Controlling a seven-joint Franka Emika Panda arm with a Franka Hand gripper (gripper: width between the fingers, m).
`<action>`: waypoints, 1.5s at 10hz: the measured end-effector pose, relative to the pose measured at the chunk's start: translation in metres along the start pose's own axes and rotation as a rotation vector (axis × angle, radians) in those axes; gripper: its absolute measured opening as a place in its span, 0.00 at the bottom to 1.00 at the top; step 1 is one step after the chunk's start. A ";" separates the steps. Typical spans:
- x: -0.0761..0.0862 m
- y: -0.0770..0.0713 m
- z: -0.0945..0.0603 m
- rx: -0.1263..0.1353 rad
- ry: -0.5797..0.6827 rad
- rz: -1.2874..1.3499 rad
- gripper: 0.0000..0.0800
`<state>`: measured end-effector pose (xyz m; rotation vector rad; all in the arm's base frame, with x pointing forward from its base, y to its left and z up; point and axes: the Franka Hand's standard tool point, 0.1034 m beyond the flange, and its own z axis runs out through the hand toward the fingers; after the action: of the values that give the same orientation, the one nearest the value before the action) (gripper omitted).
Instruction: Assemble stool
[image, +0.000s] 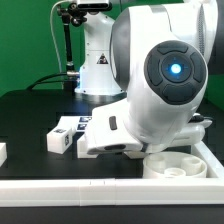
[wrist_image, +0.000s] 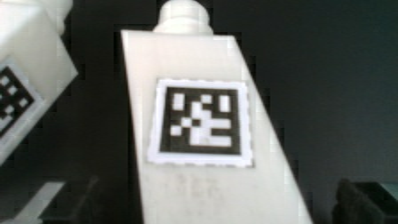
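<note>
My open fingers are on both sides of the white leg's near end, ready to close.
In the wrist view a white stool leg (wrist_image: 210, 110) lies lengthwise under my gripper (wrist_image: 210, 205). It bears a black-and-white tag and has a round peg at its far end. The dark fingertips (wrist_image: 50, 202) stand on either side of its near end, with dark gaps between them and the leg, so the gripper is open. A second tagged leg (wrist_image: 25, 90) lies beside it. In the exterior view a tagged leg (image: 60, 139) lies on the black table and the round seat (image: 180, 166) sits at the exterior view's lower right. My arm hides the fingers there.
White border rails (image: 90, 186) run along the front and the exterior view's right edge. Another white part (image: 2, 152) shows at the exterior view's left edge. The arm's large white body (image: 165, 80) blocks much of the scene. The robot's base (image: 98, 65) stands at the back.
</note>
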<state>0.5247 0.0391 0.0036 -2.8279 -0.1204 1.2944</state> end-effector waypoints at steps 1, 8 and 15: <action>0.002 0.000 0.000 0.000 0.010 -0.001 0.81; 0.003 -0.001 0.000 -0.001 0.014 0.001 0.41; -0.030 -0.005 -0.059 0.036 0.060 -0.085 0.41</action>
<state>0.5495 0.0423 0.0649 -2.7948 -0.2115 1.1817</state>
